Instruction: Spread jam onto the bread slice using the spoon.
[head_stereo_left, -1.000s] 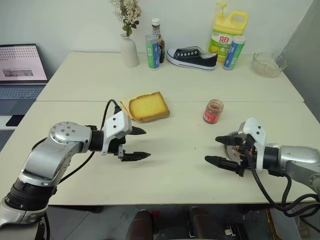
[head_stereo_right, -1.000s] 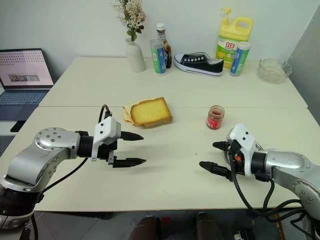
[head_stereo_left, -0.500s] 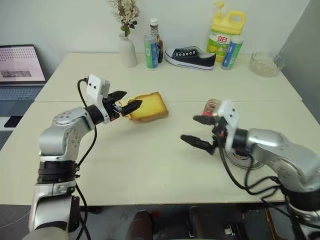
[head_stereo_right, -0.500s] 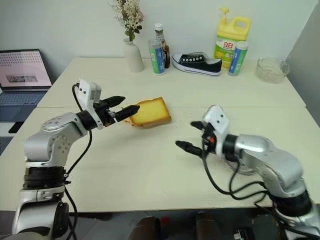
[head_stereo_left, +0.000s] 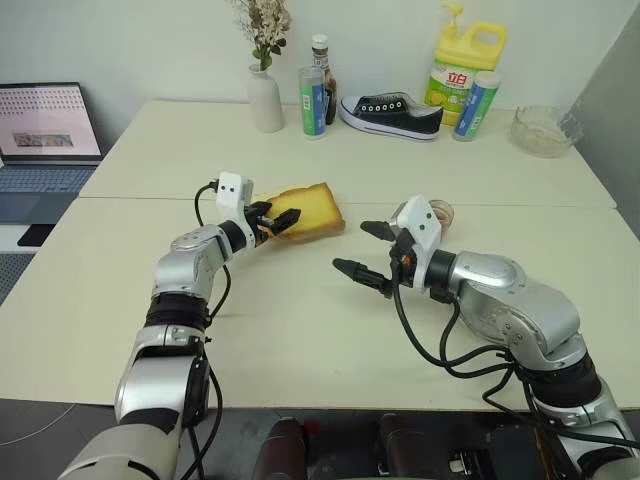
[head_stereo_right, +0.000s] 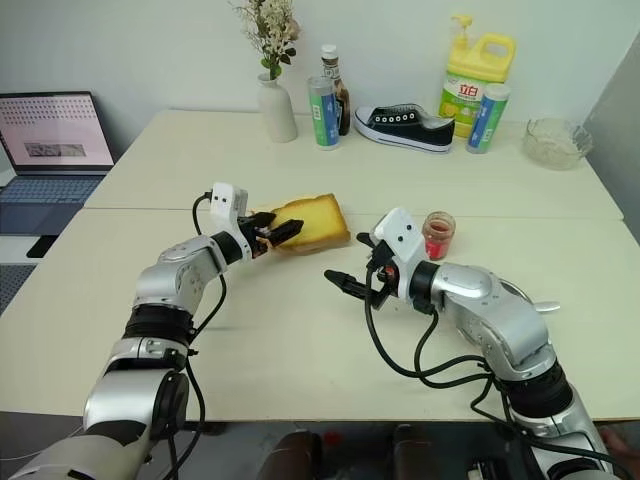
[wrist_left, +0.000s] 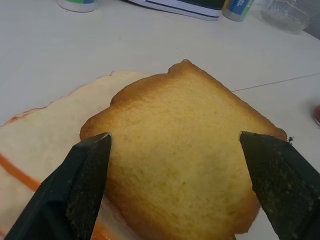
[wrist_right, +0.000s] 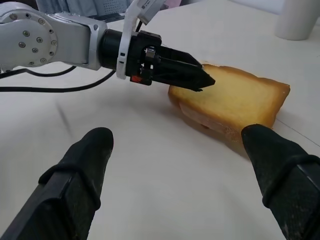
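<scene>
The bread slice's broad side is wider than my open fingers, so my left gripper next needs to grab the slice by its thin crust edge (wrist_left: 137, 219).
The bread slice (head_stereo_left: 310, 207), thick and golden with a brown crust, lies mid-table on top of thinner pale slices (wrist_left: 35, 150). My left gripper (head_stereo_left: 280, 216) is open at its near-left corner, one finger to either side of the slice in the left wrist view (wrist_left: 175, 136); whether it touches I cannot tell. My right gripper (head_stereo_right: 345, 258) hovers open and empty over bare table, to the right of the bread. The jam jar (head_stereo_right: 437, 235) stands just behind it. A slim silvery end (head_stereo_right: 545, 306) pokes out from behind my right forearm; I cannot tell if it is the spoon.
Along the table's far edge stand a white vase (head_stereo_left: 265, 100), a dark bottle, two blue-green cans, a black shoe (head_stereo_left: 392, 112), a yellow detergent jug (head_stereo_left: 464, 75) and a glass bowl (head_stereo_left: 544, 130). A laptop (head_stereo_left: 45, 130) sits far left.
My left gripper has travelled forward from the near table up to the bread's corner and rolled. My right gripper has swung left, away from the table's right side toward the middle.
</scene>
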